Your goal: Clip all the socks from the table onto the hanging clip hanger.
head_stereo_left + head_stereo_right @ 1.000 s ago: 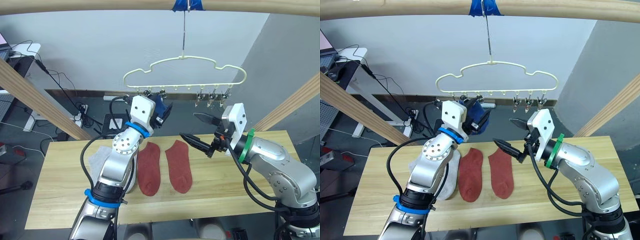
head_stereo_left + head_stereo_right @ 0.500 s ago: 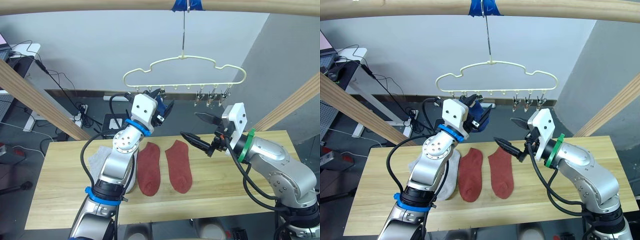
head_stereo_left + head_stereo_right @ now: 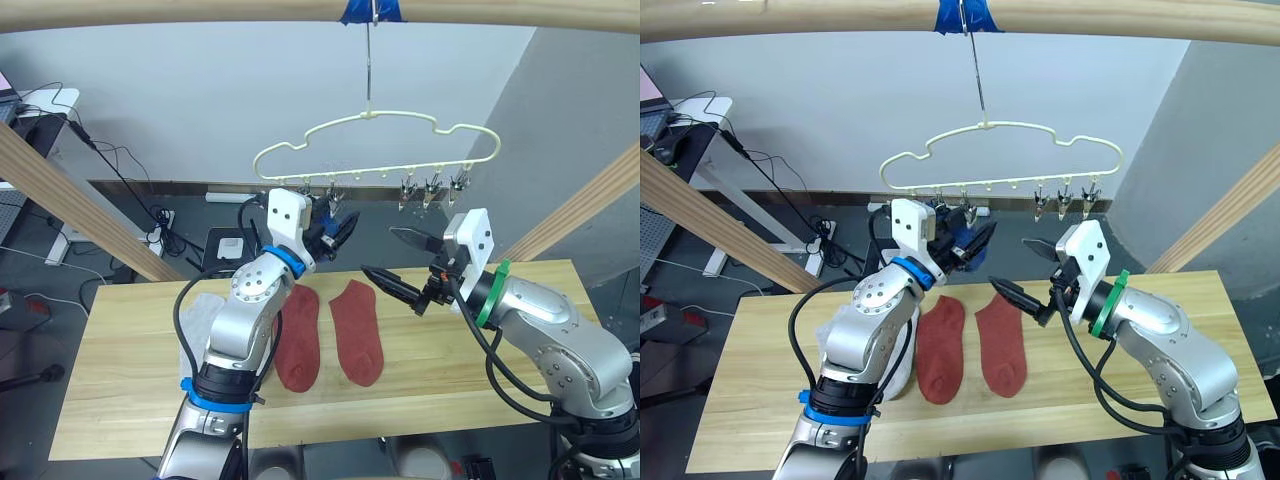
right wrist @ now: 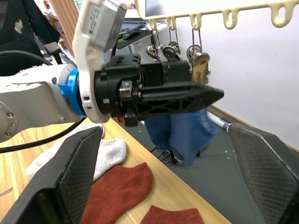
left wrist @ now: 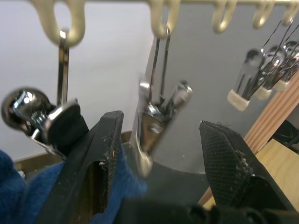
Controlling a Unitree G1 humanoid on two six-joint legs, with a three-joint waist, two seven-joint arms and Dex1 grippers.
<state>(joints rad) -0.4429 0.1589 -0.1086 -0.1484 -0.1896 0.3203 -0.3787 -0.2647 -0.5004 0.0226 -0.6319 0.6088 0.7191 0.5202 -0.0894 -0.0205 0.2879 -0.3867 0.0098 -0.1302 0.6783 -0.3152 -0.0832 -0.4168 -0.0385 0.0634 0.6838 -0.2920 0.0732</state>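
I should grab the rust red sock by its cuff (image 3: 353, 291) with my right gripper next, to hang it from a metal clip.
The cream clip hanger (image 3: 372, 117) hangs by its hook from the top beam. Blue socks (image 4: 180, 130) hang from clips at its left end. My left gripper (image 3: 340, 225) is raised to those clips and stands open, with one metal clip (image 5: 156, 121) between its fingers (image 5: 105, 149) and blue knit beside it. My right gripper (image 3: 382, 254) is open and empty, hovering above the table (image 3: 130, 400) to the right of the two rust red socks (image 3: 298, 335) (image 3: 357, 330). Grey socks (image 3: 203, 315) lie at the left, partly hidden by my left arm.
Several empty clips (image 3: 432, 188) hang at the hanger's right end. Slanted wooden braces stand at the left (image 3: 70, 190) and right (image 3: 590, 210), under the thick top beam (image 3: 250, 10). Cables lie on the floor behind the table.
My left gripper has shifted right along the clip row, and the hanger has swung slightly right with it. The right arm and the socks on the table have not moved.
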